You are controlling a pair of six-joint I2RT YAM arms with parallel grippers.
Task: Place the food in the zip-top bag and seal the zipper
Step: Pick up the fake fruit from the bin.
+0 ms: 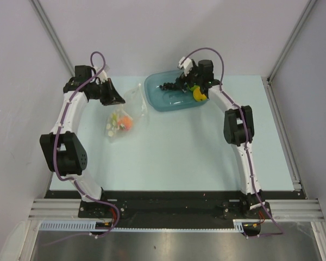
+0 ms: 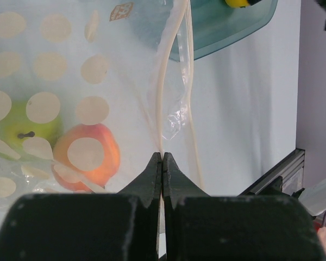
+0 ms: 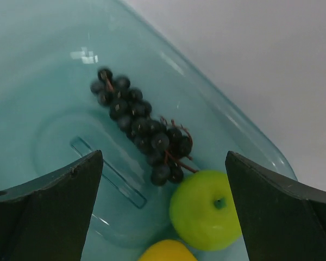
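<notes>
My right gripper will next grab the dark grape bunch [image 3: 138, 128] by its stem end, next to the green apple. The bunch's loose end will then go into the zip-top bag first.
The clear zip-top bag [image 1: 125, 115] lies on the table left of the tub, with polka dots printed on it. Inside it are a red-orange peach [image 2: 92, 157] and a green pear [image 2: 22, 128]. My left gripper [image 2: 162, 159] is shut on the bag's mouth edge, and the pale zipper [image 2: 162, 103] runs up from its tips. In the top view the left gripper [image 1: 118, 99] sits at the bag's far left corner. My right gripper [image 3: 163, 157] is open, hanging over a dark grape bunch [image 3: 138, 128] and a green apple [image 3: 206, 209] in the tub. It holds nothing.
The teal translucent tub [image 1: 157, 100] stands at the back middle of the table, right of the bag. It also holds a yellow fruit [image 3: 165, 251]. White walls close in on the left, back and right. A metal rail [image 1: 293, 163] runs along the table's right edge.
</notes>
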